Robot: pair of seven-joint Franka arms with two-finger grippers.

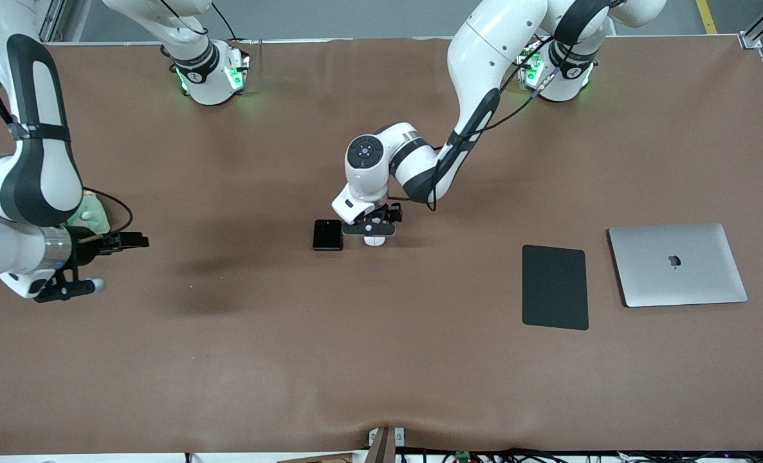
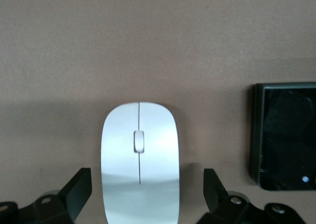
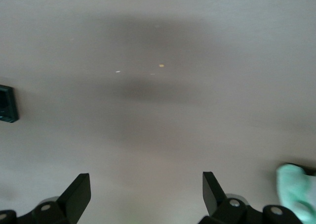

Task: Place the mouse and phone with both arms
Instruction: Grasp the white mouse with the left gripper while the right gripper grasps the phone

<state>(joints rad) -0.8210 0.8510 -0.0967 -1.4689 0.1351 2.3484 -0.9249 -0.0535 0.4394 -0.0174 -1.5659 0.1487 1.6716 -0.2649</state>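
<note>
My left gripper's fingers are on either side of the white mouse [image 1: 374, 242] and closing now would catch it, so it is time to close on it.
The white oval mouse [image 1: 374, 242] lies on the brown table mat near the middle. The black, nearly square phone [image 1: 327, 235] lies right beside it, toward the right arm's end. My left gripper [image 1: 374, 231] is low over the mouse. In the left wrist view the mouse [image 2: 139, 159] sits between the open fingers [image 2: 79, 189] with a gap on each side, and the phone [image 2: 286, 135] lies beside it. My left gripper [image 2: 146, 190] holds nothing. My right gripper [image 1: 66, 289] waits, open and empty [image 3: 146, 192], above the mat at the right arm's end.
A matte black pad [image 1: 554, 287] and a closed silver laptop [image 1: 677, 264] lie toward the left arm's end. A pale green thing [image 1: 92, 215] sits by the right arm and shows in the right wrist view [image 3: 296, 189]. A dark corner [image 3: 7, 103] shows at that view's edge.
</note>
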